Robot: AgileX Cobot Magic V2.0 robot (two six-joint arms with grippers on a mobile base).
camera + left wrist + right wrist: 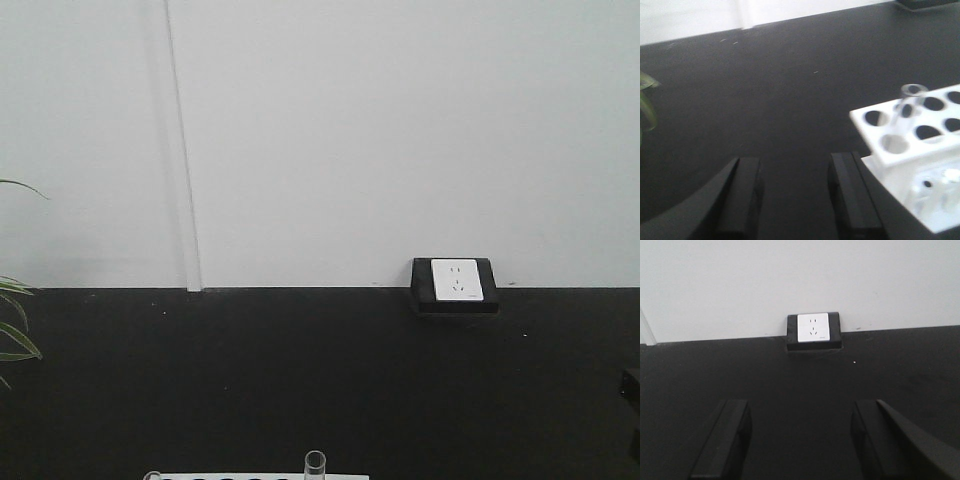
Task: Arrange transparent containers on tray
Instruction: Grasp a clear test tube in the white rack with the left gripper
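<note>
The glass test tube needs to be arranged on the tray, so I will pick it up next with my left gripper by its upper body below its rim (906,109).
One clear glass test tube (907,107) stands upright in a white rack (940,150) at the right of the left wrist view; its rim (315,463) also pokes up at the bottom edge of the front view. My left gripper (796,165) is open just left of the rack, nothing between its fingers. My right gripper (799,410) is open over bare black table, facing the wall. The yellow tray is out of view.
A black table (300,380) runs to a white wall. A black box with a white socket (456,282) sits at the table's back edge, also in the right wrist view as the socket box (813,330). Green plant leaves (12,320) reach in at the left.
</note>
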